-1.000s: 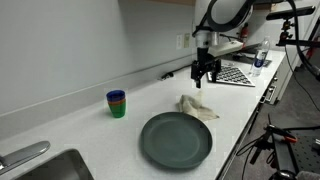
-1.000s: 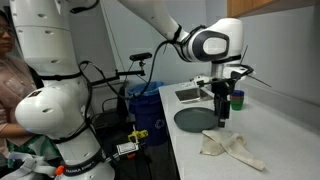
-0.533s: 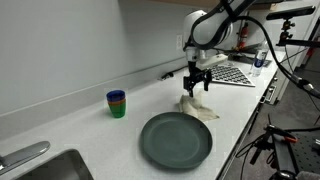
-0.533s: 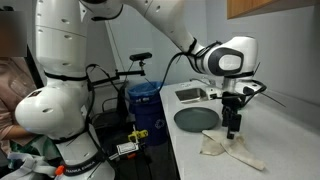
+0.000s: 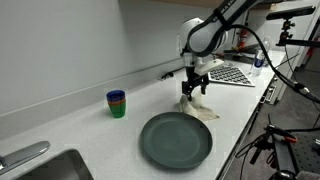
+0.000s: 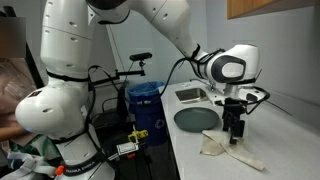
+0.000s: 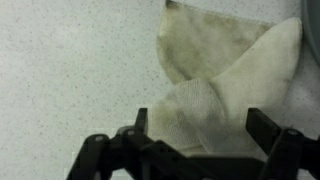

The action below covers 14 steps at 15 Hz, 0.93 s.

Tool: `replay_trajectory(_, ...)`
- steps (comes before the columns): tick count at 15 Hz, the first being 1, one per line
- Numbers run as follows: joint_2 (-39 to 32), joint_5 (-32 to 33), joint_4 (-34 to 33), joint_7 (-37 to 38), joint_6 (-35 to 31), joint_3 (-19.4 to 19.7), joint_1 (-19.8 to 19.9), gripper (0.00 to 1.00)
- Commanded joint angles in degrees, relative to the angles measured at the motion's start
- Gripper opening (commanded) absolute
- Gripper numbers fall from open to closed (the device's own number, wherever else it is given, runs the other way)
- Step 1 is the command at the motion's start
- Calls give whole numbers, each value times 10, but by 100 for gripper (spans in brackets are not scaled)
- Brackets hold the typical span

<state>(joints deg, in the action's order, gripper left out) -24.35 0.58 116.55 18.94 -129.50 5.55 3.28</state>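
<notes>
The fold [image 5: 193, 101] [image 7: 204, 112] lies between both fingers in the wrist view, but an exterior view shows them above the cloth, so my gripper lowers first, then closes.
A crumpled cream cloth [image 5: 199, 108] [image 6: 229, 148] lies on the white speckled counter beside a dark round plate [image 5: 176, 139] [image 6: 196, 118]. My gripper [image 5: 188, 93] [image 6: 235, 137] hangs just above the cloth with its fingers pointing down. In the wrist view the gripper [image 7: 205, 122] stands open, its two dark fingers straddling a raised fold of the cloth [image 7: 225, 70]. Nothing is gripped.
Stacked blue and green cups [image 5: 117, 103] [image 6: 237, 98] stand by the wall. A sink [image 5: 45, 170] lies at one end of the counter [image 5: 90, 125], a patterned tray [image 5: 232, 73] at the other. A blue bin [image 6: 146, 104] and cables sit beyond the counter edge.
The arm has come down towards the cloth, so the open fingers now sit just above it. The cloth and plate have not moved.
</notes>
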Motion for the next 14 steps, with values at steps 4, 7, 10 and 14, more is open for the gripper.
replay_trajectory(4, 4, -3, 23, -7, -45, 7, -6, 100)
replay_trajectory(7, 3, -3, 22, -7, -45, 7, -6, 100)
replay_trajectory(10, 3, -3, 22, -7, -45, 7, -6, 100)
replay_trajectory(14, -6, 25, 37, 4, -124, 15, -20, 100)
